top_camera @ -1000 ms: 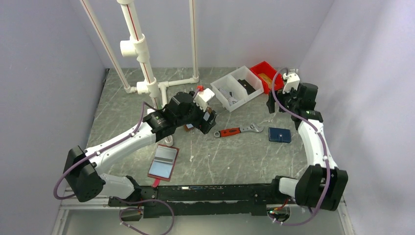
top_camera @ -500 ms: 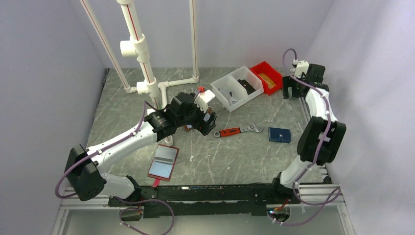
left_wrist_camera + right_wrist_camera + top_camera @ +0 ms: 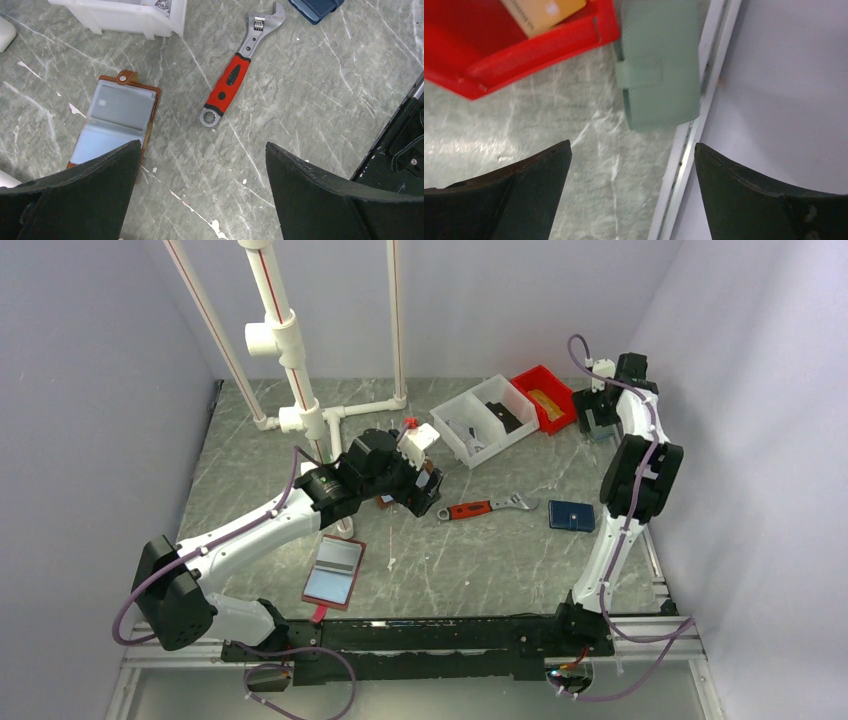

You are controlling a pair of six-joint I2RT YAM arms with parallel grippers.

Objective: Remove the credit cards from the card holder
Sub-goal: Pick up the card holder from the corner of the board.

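My right gripper should next grab the card holder's near end, across its closed covers, to carry it from the corner to the middle of the table.
The card holder [image 3: 659, 65] is a pale mint-green folder, folded shut with its snap tab closed. It lies at the table's far right edge, beside a red bin [image 3: 539, 57]. The credit cards are hidden. My right gripper [image 3: 631, 185] hangs open just short of the holder, with nothing between its fingers. In the top view the right gripper [image 3: 598, 420] sits in the far right corner and covers the holder. My left gripper [image 3: 202, 195] is open and empty above bare table, mid-table in the top view [image 3: 425, 490].
A brown-edged folder [image 3: 117, 125] lies open by the left gripper, near a red-handled wrench [image 3: 240, 70]. A maroon-edged folder [image 3: 334, 574] lies open near the front left. Also here are a navy case [image 3: 572, 515], a white divided bin [image 3: 485, 420], white pipes [image 3: 285, 340] and an orange item [image 3: 544, 12] in the red bin.
The right arm has moved down and swung its gripper to the far right corner, over the mint holder. The left arm has not moved.
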